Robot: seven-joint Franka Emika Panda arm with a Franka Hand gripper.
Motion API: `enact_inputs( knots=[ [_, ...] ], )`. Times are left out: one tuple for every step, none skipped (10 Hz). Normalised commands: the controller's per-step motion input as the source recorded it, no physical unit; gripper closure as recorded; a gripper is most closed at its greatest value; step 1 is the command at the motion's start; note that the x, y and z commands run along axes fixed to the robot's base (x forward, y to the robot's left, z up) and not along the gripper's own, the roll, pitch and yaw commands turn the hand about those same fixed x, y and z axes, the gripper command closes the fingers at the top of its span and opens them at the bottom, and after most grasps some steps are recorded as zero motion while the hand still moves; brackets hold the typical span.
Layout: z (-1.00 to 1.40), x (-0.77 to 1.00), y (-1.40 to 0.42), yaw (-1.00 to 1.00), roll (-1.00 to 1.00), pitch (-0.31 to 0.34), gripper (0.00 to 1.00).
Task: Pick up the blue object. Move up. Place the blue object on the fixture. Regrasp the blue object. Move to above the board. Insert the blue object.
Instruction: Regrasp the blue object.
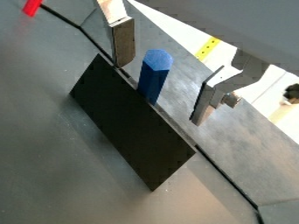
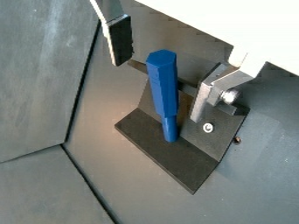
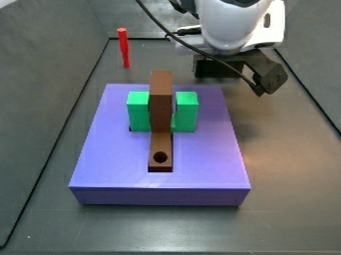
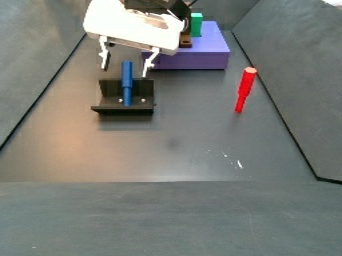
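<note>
My gripper grabs the blue peg by its exposed upper end [image 1: 155,73] next, since the black block stands right against the lower length of the peg.
The blue object [image 1: 153,75] is a thin blue peg standing upright on the fixture [image 1: 131,120], leaning against its upright wall. It also shows in a wrist view [image 2: 163,92] and in a side view [image 4: 128,81]. The fixture shows as a dark bracket on a base plate [image 2: 176,149] [image 4: 123,102]. My gripper [image 1: 163,74] is open. Its fingers [image 1: 122,42] stand on either side of the peg with a gap to each, touching nothing. The gripper shows again in a wrist view [image 2: 167,63] and a side view [image 4: 128,61]. The board [image 3: 200,149] is a lavender slab.
On the board stand a green block [image 3: 184,110] and a long brown bar [image 3: 162,115] with a round hole. A red peg [image 4: 246,89] [image 3: 123,46] stands upright on the floor apart from the board. Dark walls enclose the floor.
</note>
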Motion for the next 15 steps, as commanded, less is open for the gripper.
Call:
enact_inputs(
  knots=[
    [0.00,-0.03,-0.03,0.07,0.01,0.000,0.00],
    [0.00,0.00,0.00,0.07,0.00,0.000,0.00],
    [-0.03,0.00,0.00,0.00,0.03,0.000,0.00],
    [-0.01,0.00,0.00,0.00,0.09,0.000,0.00],
    [0.00,0.00,0.00,0.00,0.00,0.000,0.00],
    [0.00,0.00,0.00,0.00,0.00,0.000,1.00],
    [0.00,0.00,0.00,0.00,0.00,0.000,1.00],
    [0.00,0.00,0.00,0.00,0.00,0.000,1.00],
    [0.00,0.00,0.00,0.00,0.00,0.000,1.00],
    [0.00,0.00,0.00,0.00,0.00,0.000,1.00],
    [0.00,0.00,0.00,0.00,0.00,0.000,1.00],
    [0.00,0.00,0.00,0.00,0.00,0.000,1.00],
    [0.00,0.00,0.00,0.00,0.00,0.000,1.00],
    [0.00,0.00,0.00,0.00,0.00,0.000,1.00],
    [0.00,0.00,0.00,0.00,0.00,0.000,1.00]
  ],
)
